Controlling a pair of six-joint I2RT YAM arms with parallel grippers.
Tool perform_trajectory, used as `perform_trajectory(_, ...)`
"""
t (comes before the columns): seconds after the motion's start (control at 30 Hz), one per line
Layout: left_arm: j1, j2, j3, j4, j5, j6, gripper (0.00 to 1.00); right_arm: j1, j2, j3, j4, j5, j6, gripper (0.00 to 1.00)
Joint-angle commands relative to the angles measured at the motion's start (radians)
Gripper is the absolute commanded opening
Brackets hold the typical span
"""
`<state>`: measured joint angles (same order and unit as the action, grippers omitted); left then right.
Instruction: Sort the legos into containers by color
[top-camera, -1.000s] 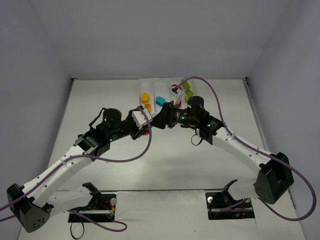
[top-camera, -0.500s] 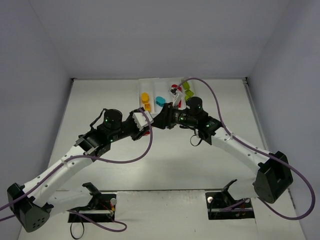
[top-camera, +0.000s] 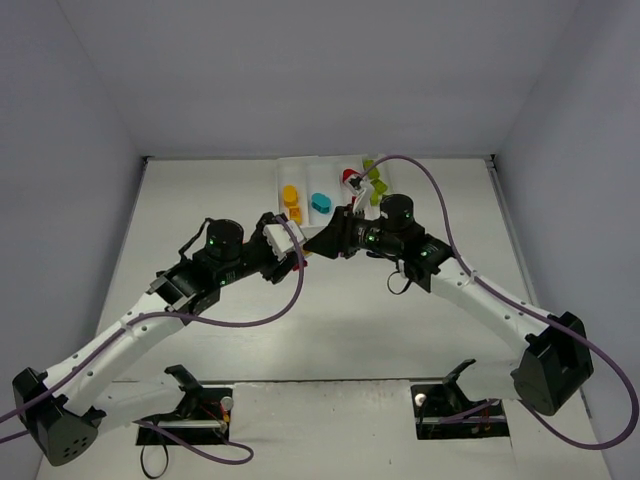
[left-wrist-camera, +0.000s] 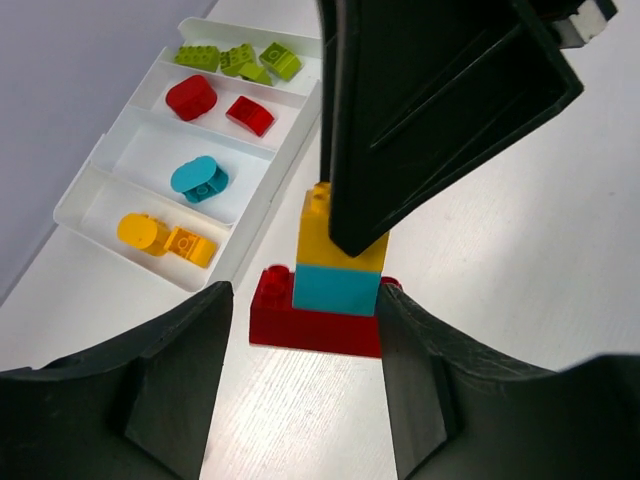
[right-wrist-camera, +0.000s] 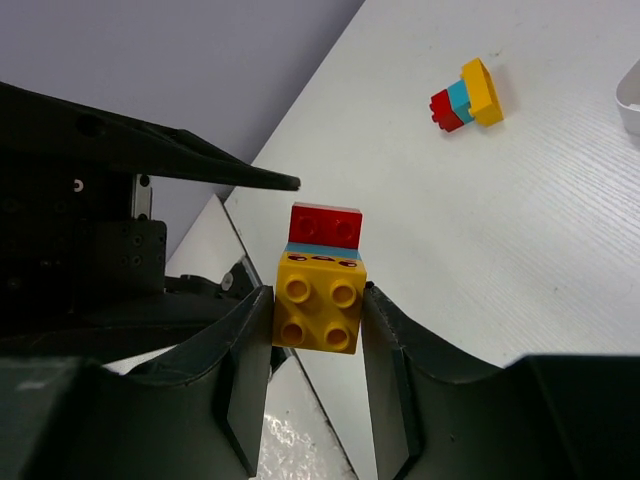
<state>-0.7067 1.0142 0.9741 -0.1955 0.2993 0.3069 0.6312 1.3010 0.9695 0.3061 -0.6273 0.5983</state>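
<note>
The whole stack would come up if I lifted the yellow brick in my right gripper now, because my left gripper is open around the stack's red base.
My right gripper (right-wrist-camera: 318, 300) is shut on the yellow top brick (right-wrist-camera: 320, 315) of a yellow, cyan and red stack (left-wrist-camera: 335, 285), held above the table. My left gripper (left-wrist-camera: 308, 300) straddles the stack's red base (left-wrist-camera: 300, 320). Its right finger (left-wrist-camera: 430, 380) touches the base, and a small gap shows at the left finger. In the top view the two grippers meet tip to tip (top-camera: 305, 245). The white tray (left-wrist-camera: 150, 150) holds yellow (left-wrist-camera: 165, 238), cyan (left-wrist-camera: 198, 180), red (left-wrist-camera: 192, 97) and green (left-wrist-camera: 240, 60) legos, one colour per compartment.
A second red, cyan and yellow stack (right-wrist-camera: 465, 93) lies on its side on the table beyond the grippers. The tray (top-camera: 283, 170) stands at the back centre, just behind both grippers. Grey walls close in the table on three sides.
Both grippers have stayed tip to tip, the left one almost still. The right arm's wrist has moved a little to the right.
</note>
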Motion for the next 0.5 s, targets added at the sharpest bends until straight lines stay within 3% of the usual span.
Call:
perform_trajectory(0.0,0.006,-0.042,0.015,0.077,-0.092,-0.073,0.54,-0.033,-0.051,0.0,0.065,0.005,-0.012,0.0)
perform_trajectory(0.1,0.021,-0.081,-0.006,0.155,-0.118,-0.196,0.54,-0.057,-0.06,0.012,0.065,-0.008,-0.029,0.0)
perform_trajectory(0.33,0.021,-0.161,0.02,0.176,-0.132,-0.569,0.68,-0.131,-0.092,0.032,0.071,-0.08,-0.084,0.0)
perform_trajectory(0.47,0.023,-0.177,0.017,0.179,-0.115,-0.649,0.71,-0.148,-0.115,0.037,0.108,-0.156,-0.115,0.0)
